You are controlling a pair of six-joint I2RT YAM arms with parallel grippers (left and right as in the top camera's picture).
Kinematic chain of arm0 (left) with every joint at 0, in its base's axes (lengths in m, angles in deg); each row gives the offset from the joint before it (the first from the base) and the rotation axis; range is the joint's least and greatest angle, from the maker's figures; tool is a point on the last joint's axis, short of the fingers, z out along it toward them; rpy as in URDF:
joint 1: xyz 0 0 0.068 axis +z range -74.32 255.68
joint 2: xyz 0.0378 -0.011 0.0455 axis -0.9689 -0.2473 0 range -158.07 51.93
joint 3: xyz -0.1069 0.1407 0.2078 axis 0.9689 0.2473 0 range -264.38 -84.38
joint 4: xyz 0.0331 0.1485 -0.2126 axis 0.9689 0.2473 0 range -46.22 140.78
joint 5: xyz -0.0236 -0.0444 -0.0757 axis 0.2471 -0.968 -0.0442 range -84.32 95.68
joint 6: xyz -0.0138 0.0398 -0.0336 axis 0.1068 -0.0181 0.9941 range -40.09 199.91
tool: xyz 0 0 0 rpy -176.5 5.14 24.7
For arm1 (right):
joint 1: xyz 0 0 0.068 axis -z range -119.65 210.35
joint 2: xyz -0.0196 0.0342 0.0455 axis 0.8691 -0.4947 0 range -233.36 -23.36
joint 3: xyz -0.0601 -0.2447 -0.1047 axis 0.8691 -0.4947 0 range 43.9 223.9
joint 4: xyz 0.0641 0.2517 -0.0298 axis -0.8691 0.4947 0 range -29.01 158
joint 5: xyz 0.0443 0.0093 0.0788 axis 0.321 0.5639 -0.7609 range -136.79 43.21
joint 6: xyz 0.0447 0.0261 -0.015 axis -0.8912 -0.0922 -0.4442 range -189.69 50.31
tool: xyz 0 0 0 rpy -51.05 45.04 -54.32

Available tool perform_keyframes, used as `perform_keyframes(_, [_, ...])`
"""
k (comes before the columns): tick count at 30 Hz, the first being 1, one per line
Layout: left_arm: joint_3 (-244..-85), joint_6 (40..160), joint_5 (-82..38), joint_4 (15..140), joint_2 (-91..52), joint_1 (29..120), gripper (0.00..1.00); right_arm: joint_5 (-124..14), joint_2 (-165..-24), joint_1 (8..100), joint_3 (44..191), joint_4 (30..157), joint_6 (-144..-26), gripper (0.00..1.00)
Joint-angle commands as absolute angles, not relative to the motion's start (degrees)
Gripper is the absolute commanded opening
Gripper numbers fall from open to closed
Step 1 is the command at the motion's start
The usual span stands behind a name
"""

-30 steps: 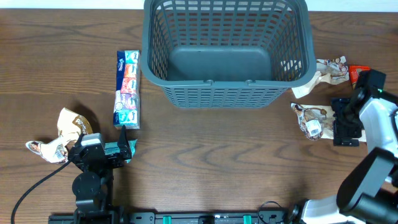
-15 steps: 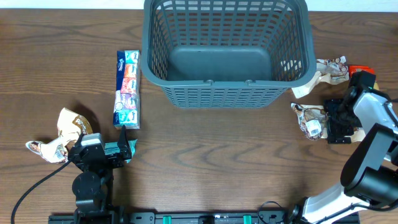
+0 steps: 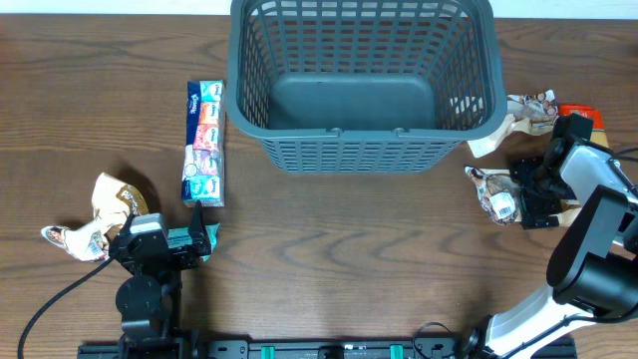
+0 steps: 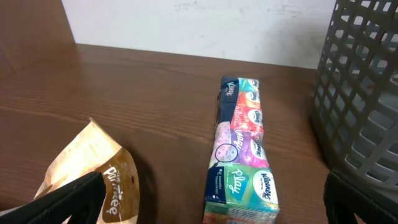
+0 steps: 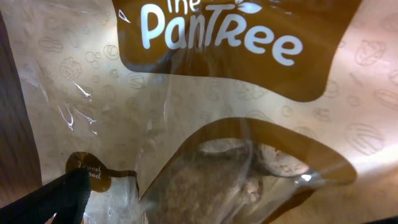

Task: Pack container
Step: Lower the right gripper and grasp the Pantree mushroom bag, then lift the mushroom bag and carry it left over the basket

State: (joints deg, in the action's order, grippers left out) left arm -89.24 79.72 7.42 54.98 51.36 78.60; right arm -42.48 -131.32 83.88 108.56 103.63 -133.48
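Observation:
My right gripper closes on the packet next. My fingertips are low with the snack packet's middle (image 5: 225, 180) between them, so closing now would catch the packet.
The dark grey lattice container (image 3: 478, 120) stands at the back centre; its wall also shows in the left wrist view (image 4: 367, 93). My right gripper (image 3: 522, 195) is open and low over a brown PanTree snack packet (image 3: 493, 189), which fills the right wrist view (image 5: 211, 112). Only one of its fingers shows there, at the lower left. My left gripper (image 3: 199, 239) is open and empty at the front left. A colourful tissue pack (image 3: 204, 145) lies just ahead of it (image 4: 239, 155), and another brown snack packet (image 3: 112, 204) lies to its left (image 4: 106, 180).
A second crumpled snack packet (image 3: 523, 112) and an orange-red item (image 3: 578, 112) lie to the right of the container, behind my right gripper. A white wall (image 4: 199, 25) stands behind the table's far edge.
My right gripper has moved down, coming over the snack packet to the right of the container. The left arm has not moved.

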Motion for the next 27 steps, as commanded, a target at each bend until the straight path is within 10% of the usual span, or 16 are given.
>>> perform_keyframes(1, [-88.21, 79.81, 7.68, 56.44, 51.71, 78.88, 0.99, -42.98, -133.86, 83.03, 108.28, 103.61, -132.65, 0.99])
perform_keyframes(3, [-88.21, 79.81, 7.68, 56.44, 51.71, 78.88, 0.99, -43.22, -133.86, 83.03, 108.28, 103.65, -132.63, 0.96])
perform_keyframes(8, [-88.21, 79.81, 7.68, 56.44, 51.71, 78.88, 0.98, -44.29, -133.86, 83.03, 108.28, 103.65, -132.72, 0.01])
perform_keyframes(27, [-88.21, 79.81, 7.68, 56.44, 51.71, 78.88, 0.99, -46.02, -115.17, 84.19, 121.26, 116.06, -125.68, 0.01])
